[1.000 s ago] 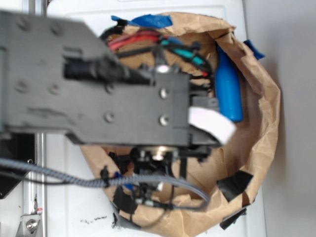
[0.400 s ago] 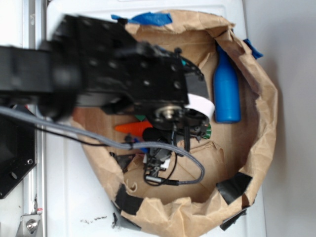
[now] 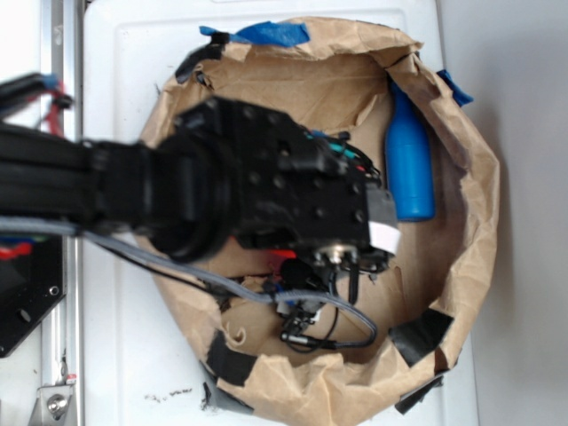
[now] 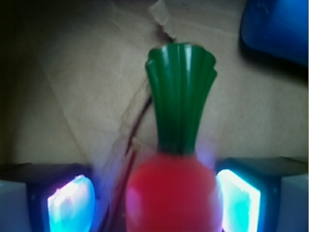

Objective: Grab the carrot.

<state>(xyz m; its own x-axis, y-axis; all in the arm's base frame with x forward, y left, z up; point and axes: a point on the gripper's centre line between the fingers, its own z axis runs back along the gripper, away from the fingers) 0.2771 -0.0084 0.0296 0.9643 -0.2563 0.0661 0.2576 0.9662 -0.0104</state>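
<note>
My gripper grabs the carrot in the bag next, by the thick end of its body beside the green stem.
In the wrist view the carrot fills the lower middle. Its body looks glossy red-orange, and its dark green ridged stem points away from me. My gripper is open and straddles the carrot's thick end. The left pad stands clear of it and the right pad is very close to it. In the exterior view the gripper is low inside the bag, and only a red sliver of the carrot shows under the arm.
A blue bottle lies along the right inner wall of the crumpled brown paper bag. It shows at the top right of the wrist view. Grey cables loop over the bag floor below the gripper.
The arm has swung down and lowered over the carrot. The carrot's orange tip, visible 0.4 s ago, is now almost fully covered by the arm.
</note>
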